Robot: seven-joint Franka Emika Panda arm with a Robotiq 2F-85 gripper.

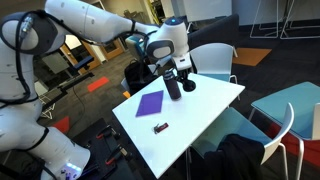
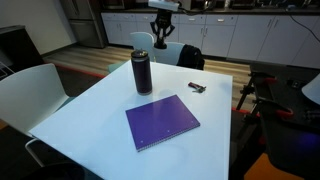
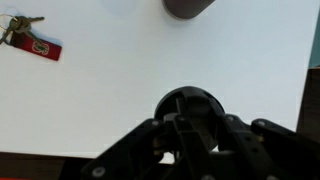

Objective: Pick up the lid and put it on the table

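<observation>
Plain white tabletop, free of shadow, borders the lid's rim [image 3: 163, 106], so I need to lower the lid before my gripper releases it.
The lid [image 3: 190, 98], a small round black cap, sits between my gripper's [image 3: 190, 122] fingers, and the fingers are shut on it. In an exterior view the gripper [image 1: 186, 78] holds the lid [image 1: 188, 88] well above the white table [image 1: 205, 108], about as high as the top of the tall dark bottle [image 1: 172, 83]. In an exterior view the gripper [image 2: 161, 38] hangs behind the bottle [image 2: 142, 72], over the table's [image 2: 90, 112] far side. The bottle's base shows at the top of the wrist view [image 3: 188, 6].
A purple notebook [image 2: 162, 122] [image 1: 150, 103] lies mid-table. Keys with a dark-red tag [image 3: 44, 47] [image 2: 197, 88] [image 1: 160, 127] lie near a table edge. White-backed chairs [image 1: 215, 58] [image 2: 25, 90] stand round the table. The table's edge runs along the bottom and right of the wrist view.
</observation>
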